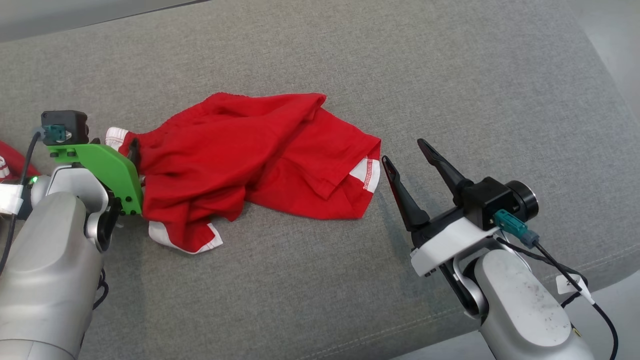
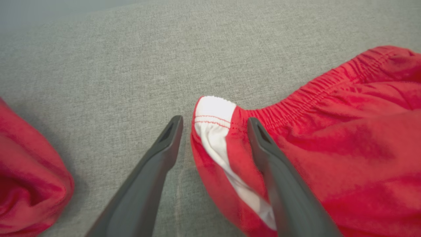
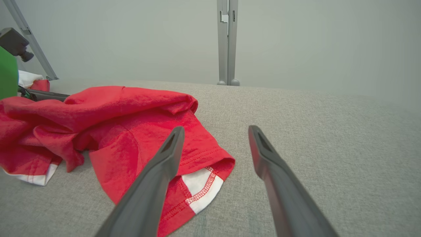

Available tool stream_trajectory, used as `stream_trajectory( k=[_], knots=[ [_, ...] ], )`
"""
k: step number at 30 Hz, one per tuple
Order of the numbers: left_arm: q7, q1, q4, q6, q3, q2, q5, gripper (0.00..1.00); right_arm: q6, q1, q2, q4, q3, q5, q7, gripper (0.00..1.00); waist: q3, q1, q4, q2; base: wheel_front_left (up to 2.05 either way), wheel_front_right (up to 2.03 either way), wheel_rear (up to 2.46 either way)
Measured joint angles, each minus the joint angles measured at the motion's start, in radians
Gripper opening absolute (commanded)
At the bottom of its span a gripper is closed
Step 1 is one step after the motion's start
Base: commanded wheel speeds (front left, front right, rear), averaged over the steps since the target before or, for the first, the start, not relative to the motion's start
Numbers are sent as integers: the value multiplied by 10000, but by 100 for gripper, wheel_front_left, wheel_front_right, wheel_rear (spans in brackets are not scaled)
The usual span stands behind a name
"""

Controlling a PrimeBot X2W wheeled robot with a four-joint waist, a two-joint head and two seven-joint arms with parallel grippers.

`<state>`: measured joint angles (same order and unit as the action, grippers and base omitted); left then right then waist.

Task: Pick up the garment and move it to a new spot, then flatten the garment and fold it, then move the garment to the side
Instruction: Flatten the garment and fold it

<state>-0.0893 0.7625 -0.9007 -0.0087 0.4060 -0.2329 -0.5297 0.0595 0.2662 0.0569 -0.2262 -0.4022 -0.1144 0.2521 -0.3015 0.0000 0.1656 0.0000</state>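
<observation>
My left gripper pinches the shorts by the white-patched waistband corner [image 1: 116, 137] [image 2: 215, 114] next, which stands up in a narrow fold while the rest of the shorts lies slack.
The garment [image 1: 250, 155] is a pair of red shorts with white trim, lying crumpled on the grey cushion [image 1: 400, 75]. My left gripper [image 1: 131, 145] is at its left end, mostly behind its green bracket. In the left wrist view the left gripper [image 2: 213, 121] stands open, its jaws straddling the white-patched waistband corner of the garment [image 2: 345, 131] without pinching it. My right gripper [image 1: 403, 151] is open just right of the leg hem, a small gap away. From the right wrist, the right gripper [image 3: 216, 129] hovers by the garment [image 3: 131, 112] with the red and white hem corner showing between its fingers.
Another red cloth [image 1: 10, 160] lies at the far left edge, also seen as a red cloth [image 2: 26, 184] left of my left fingers. The cushion's front edge runs along the lower right. A metal post [image 3: 227, 42] stands behind the cushion.
</observation>
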Motion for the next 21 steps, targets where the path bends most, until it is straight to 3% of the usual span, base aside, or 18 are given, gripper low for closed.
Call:
stream_trajectory(
  k=[1, 2, 4, 5, 11, 16, 21],
  knots=[
    [-79, 15, -19, -4, 15, 15, -31, 100, -2, 18, 0, 4, 15, 0, 0, 100, -1, 0, -19, 0, 0, 0, 0],
    [-115, 35, -44, -17, 58, 46, -31, 75, -10, 37, -2, 12, 44, 2, 0, 100, 2, 0, -46, 0, 0, 0, 0],
    [-115, 82, -71, -105, 119, 150, -31, 7, -10, 102, 4, 17, 77, 10, 0, 100, 15, 0, -113, 0, 0, 0, 0],
    [-115, 107, -71, -151, 155, 209, -31, 0, -10, 127, 0, 25, 81, 12, 0, 100, 27, 0, -148, 0, 0, 0, 0],
    [205, 147, -42, -305, -36, 669, -247, 0, 19, 128, 4, 48, 23, 10, 15, 100, 131, 0, -383, 0, 0, 0, 0],
    [974, 380, 226, -157, -405, 1338, -608, 0, 201, 117, 8, -79, -359, 10, 25, 100, 201, 0, -656, 0, 0, 0, 0],
    [1542, 455, 337, 48, -366, 1603, -506, 0, 414, 115, 17, -332, -963, -27, 25, 100, 240, 0, -930, 0, 0, 0, 0]
  ],
)
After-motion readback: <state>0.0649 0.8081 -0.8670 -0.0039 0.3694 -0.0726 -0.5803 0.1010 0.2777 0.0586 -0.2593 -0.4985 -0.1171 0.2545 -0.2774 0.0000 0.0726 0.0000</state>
